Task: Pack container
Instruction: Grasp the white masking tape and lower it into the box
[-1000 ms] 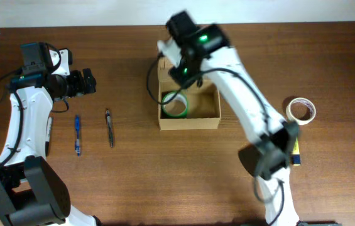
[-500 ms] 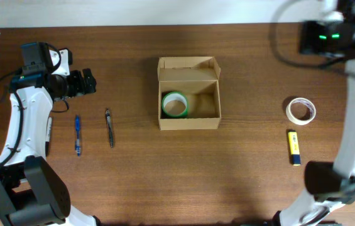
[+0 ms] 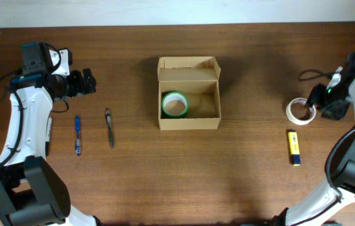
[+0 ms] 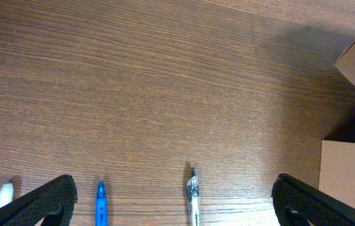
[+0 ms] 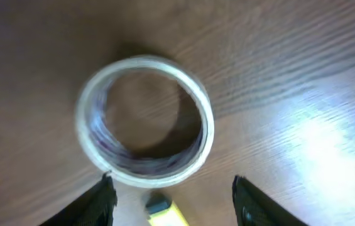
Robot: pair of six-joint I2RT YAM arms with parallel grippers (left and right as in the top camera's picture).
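Observation:
My right gripper pinches the white tape roll by its rim on my right gripper's side next, which leaves its far side free to lower into the container (image 3: 188, 122).
The tan cardboard container (image 3: 188, 122) stands open at the table's middle, lid flap back, with a green tape roll (image 3: 175, 104) lying in its left side. Its edge shows in the left wrist view (image 4: 347, 176). A white tape roll (image 3: 298, 110) lies at the right and fills the right wrist view (image 5: 144, 122). My right gripper (image 3: 323, 105) is open, just right of that roll; its fingers (image 5: 172, 194) hang above it, empty. My left gripper (image 3: 88, 82) is open and empty at the far left, above the pens (image 4: 171, 201).
A blue pen (image 3: 77, 134) and a clear pen (image 3: 109, 127) lie left of the container; both show in the left wrist view, blue (image 4: 100, 202) and clear (image 4: 193, 198). A yellow marker (image 3: 294, 147) lies below the white roll, its tip in the right wrist view (image 5: 164, 212).
My right arm left the container, where the green roll now lies, swung far right and came down beside the white tape roll. The left arm has not moved.

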